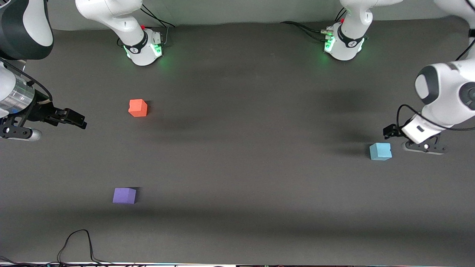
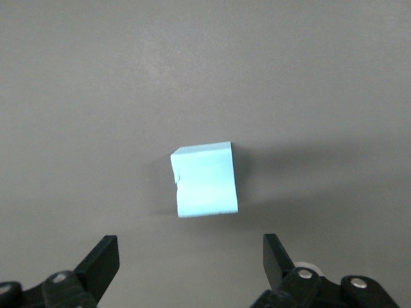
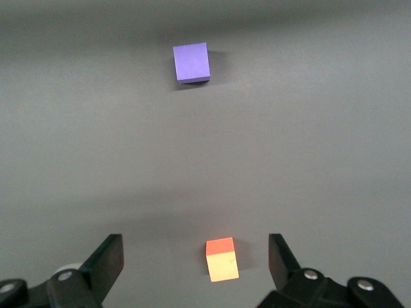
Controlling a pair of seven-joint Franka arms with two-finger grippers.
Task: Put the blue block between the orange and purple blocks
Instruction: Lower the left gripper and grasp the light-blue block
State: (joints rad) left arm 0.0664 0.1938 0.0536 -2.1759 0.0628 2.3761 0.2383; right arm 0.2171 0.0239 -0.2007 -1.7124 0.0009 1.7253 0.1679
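Note:
My left gripper should next take hold of the blue block (image 1: 380, 151) by its two opposite sides. Then it can put the block between the orange and purple blocks.
The blue block (image 1: 380, 151) lies on the dark table near the left arm's end. It also shows in the left wrist view (image 2: 204, 181), ahead of the fingers. My left gripper (image 1: 389, 130) (image 2: 191, 256) hovers over the table just beside it, open and empty. The orange block (image 1: 138, 108) and the purple block (image 1: 124, 195) lie toward the right arm's end, the purple one nearer the front camera. My right gripper (image 1: 78, 122) (image 3: 196, 256) is open and empty, held in the air at that end. The right wrist view shows the orange block (image 3: 221, 259) and the purple block (image 3: 191, 62).
The dark table (image 1: 245, 167) has a wide bare stretch between the blue block and the other two. A black cable (image 1: 76, 244) loops at the table's near edge. The arm bases (image 1: 143, 46) (image 1: 343, 42) stand along the table's edge farthest from the front camera.

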